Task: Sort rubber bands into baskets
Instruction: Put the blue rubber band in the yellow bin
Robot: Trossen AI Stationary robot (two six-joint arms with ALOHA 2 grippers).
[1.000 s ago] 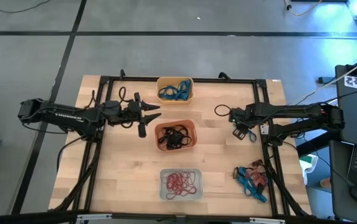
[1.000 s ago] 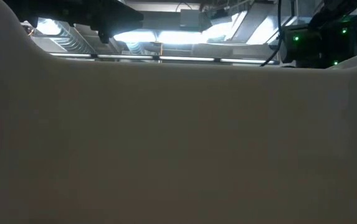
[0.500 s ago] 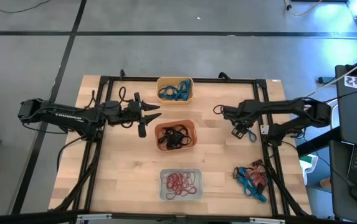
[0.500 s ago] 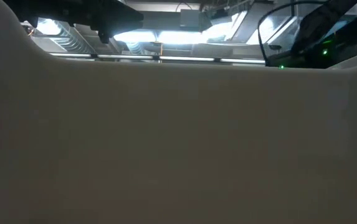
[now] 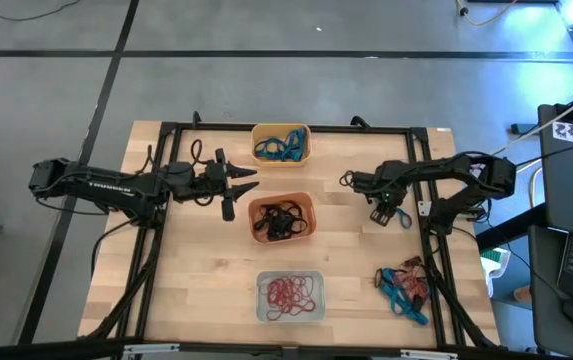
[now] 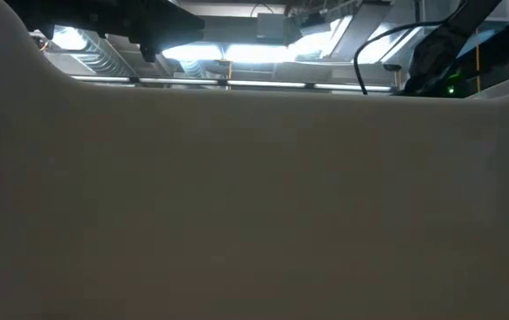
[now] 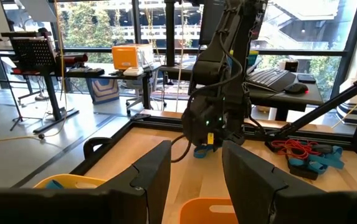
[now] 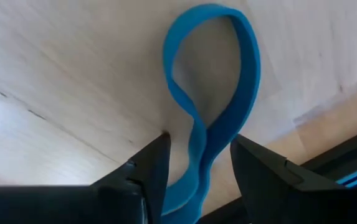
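The gripper's fingers reach down to the tabletop on either side of the blue rubber band, at its crossing (image 8: 204, 139), so it is time for my right gripper to close on it.
Three baskets stand in a row down the table's middle: a yellow one (image 5: 280, 143) holding blue rubber bands, a red-orange one (image 5: 282, 217) holding black ones, and a pale one (image 5: 290, 297) holding red ones. A single blue rubber band (image 8: 212, 93) lies on the wood right of the red-orange basket, its loop flat. My right gripper (image 8: 197, 155) points steeply down over it, open, with the band's twisted near end running up between the two fingers. I cannot tell whether they touch it. My left gripper (image 5: 238, 184) waits open and level, left of the red-orange basket.
A loose pile of blue, red and black bands (image 5: 406, 288) lies near the table's front right corner. A black frame rail (image 5: 426, 230) runs along the table beside the right arm. The pale basket's wall (image 6: 254, 204) fills most of the low view.
My right gripper has come down toward the single blue band and tipped more steeply downward, shifting a little toward the table's left. Its fingers keep the same gap. The band stays on the wood.
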